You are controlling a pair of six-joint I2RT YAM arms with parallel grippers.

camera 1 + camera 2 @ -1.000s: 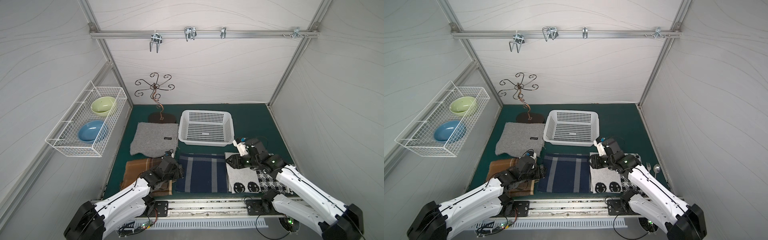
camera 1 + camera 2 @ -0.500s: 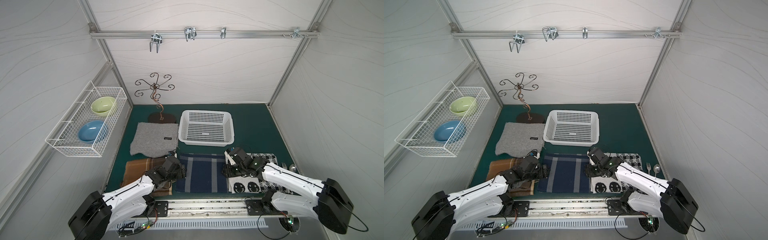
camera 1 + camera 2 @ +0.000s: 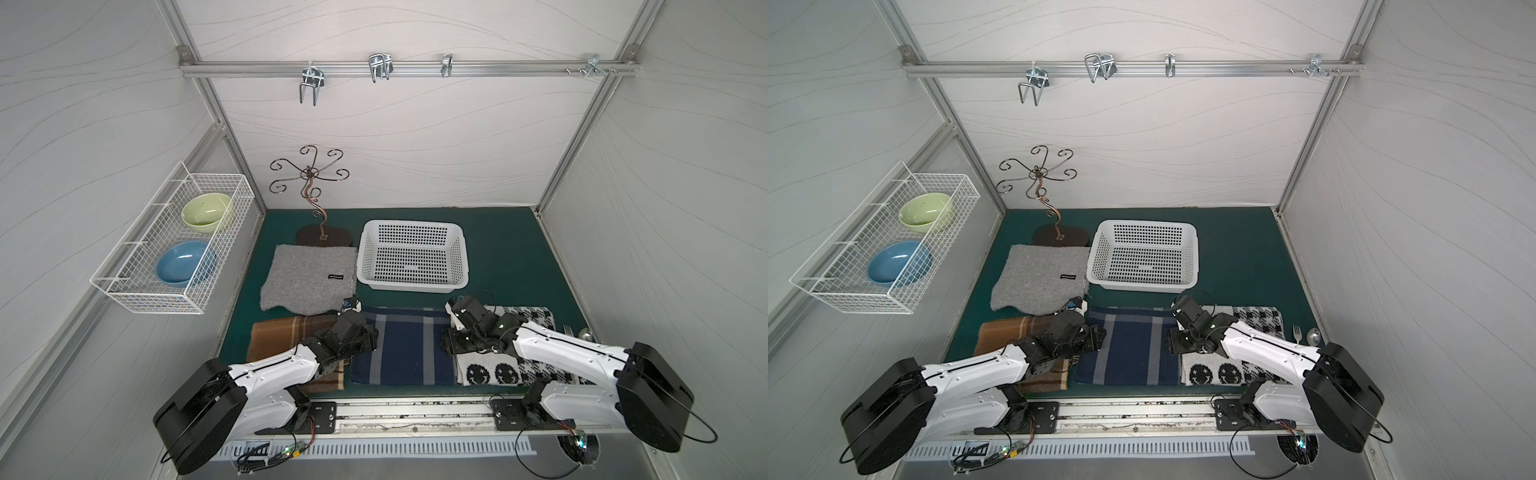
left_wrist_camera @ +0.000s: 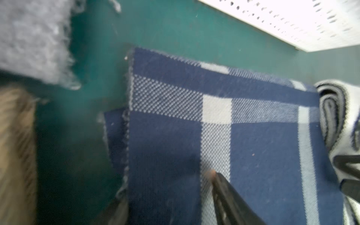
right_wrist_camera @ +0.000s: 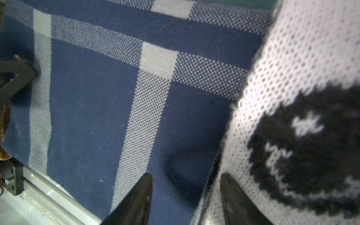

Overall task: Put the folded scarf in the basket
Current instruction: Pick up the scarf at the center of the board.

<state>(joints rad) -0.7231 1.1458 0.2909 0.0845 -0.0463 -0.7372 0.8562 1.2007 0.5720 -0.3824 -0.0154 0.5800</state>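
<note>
My right gripper grabs the folded scarf's side edge [image 3: 452, 346] next, opposite my left gripper, to bring the scarf still folded down into the basket [image 3: 411, 259].
The folded scarf [image 3: 403, 349] [image 3: 1129, 345] is navy plaid with pale stripes and lies flat on the green mat, in front of the white perforated basket [image 3: 411, 259] [image 3: 1144, 259], which holds nothing. My left gripper [image 3: 369, 333] [image 3: 1099, 335] is down at the scarf's left edge. In the left wrist view the gripper [image 4: 167, 187] is open, one finger on the plaid [image 4: 253, 136] and the other beside the edge. My right gripper [image 3: 446, 345] [image 3: 1170, 345] is at the scarf's right edge. It is open [image 5: 185, 177], astride the seam between the plaid [image 5: 97, 97] and a white knit scarf [image 5: 302, 68].
A grey scarf [image 3: 309, 282] lies left of the basket and a brown plaid scarf [image 3: 282, 336] lies under my left arm. The black-and-white knit scarf [image 3: 490, 374] lies under my right arm. A metal jewellery stand [image 3: 316, 199], a wire rack with bowls [image 3: 174, 249] and cutlery [image 3: 1304, 333] stand around.
My right gripper came down and leftwards off the knit scarf to the plaid scarf's right edge. The left gripper reached the scarf's left edge and its jaws narrowed.
</note>
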